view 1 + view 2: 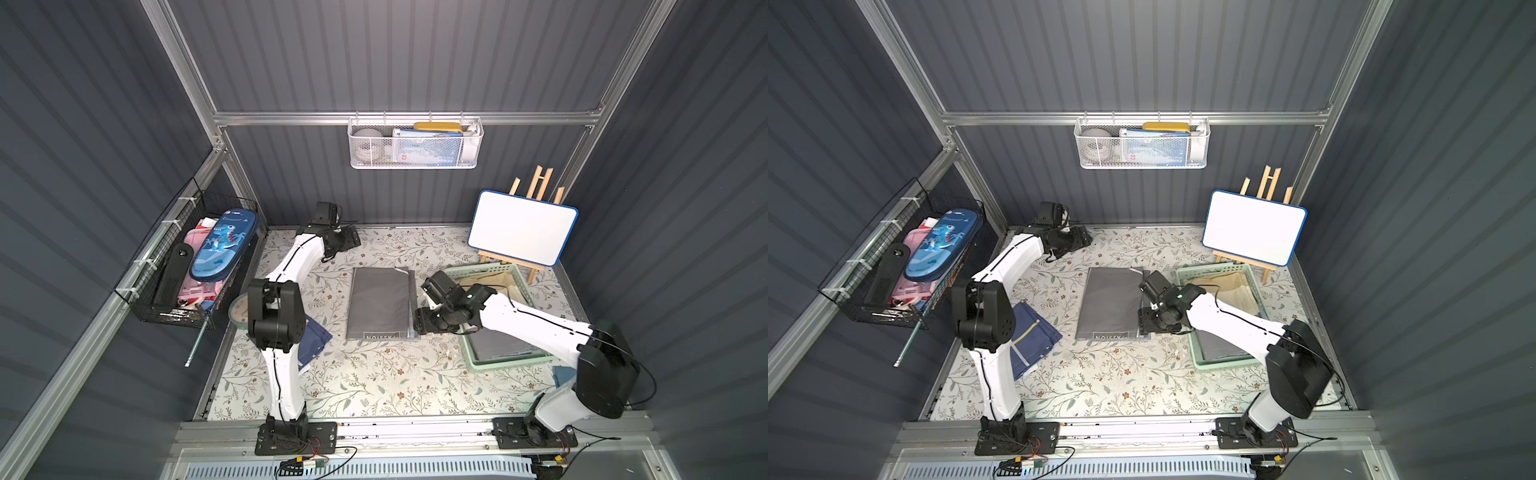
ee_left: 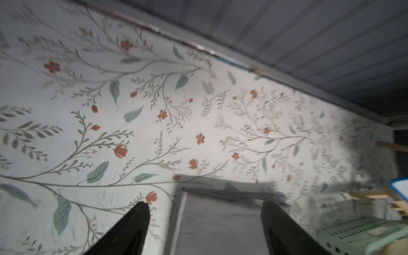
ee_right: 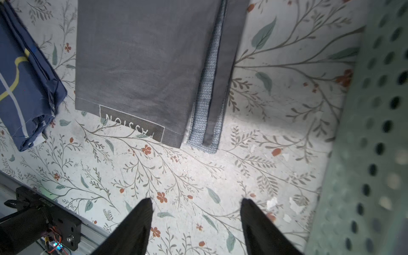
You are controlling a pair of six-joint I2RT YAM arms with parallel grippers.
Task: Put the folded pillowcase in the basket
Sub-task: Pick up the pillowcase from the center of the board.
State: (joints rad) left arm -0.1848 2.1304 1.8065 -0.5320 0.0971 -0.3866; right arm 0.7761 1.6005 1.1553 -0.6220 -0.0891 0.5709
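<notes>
The left gripper grabs the folded pillowcase by its far corner away from the basket next, leaving the diagonal corner to my right gripper.
The folded pillowcase (image 1: 380, 303) (image 1: 1111, 303) is a grey rectangle lying flat mid-table, with a label at its near edge (image 3: 143, 66). To its right stands the mint-green basket (image 1: 511, 363) (image 1: 1225, 365), which holds a beige cloth and a grey cloth. My right gripper (image 1: 420, 324) (image 3: 196, 199) hangs open between the pillowcase's near right corner and the basket wall (image 3: 375, 132), with only bare table between its fingers. At the back of the table my left gripper (image 1: 349, 237) (image 2: 206, 203) is open, and the pillowcase's far edge (image 2: 220, 220) shows between its fingers.
A navy folded cloth (image 1: 316, 340) lies left of the pillowcase, under my left arm. A whiteboard on a wooden easel (image 1: 521, 228) stands behind the basket. A white mesh basket (image 1: 415, 143) hangs on the back wall and a black wire basket (image 1: 187, 266) on the left wall.
</notes>
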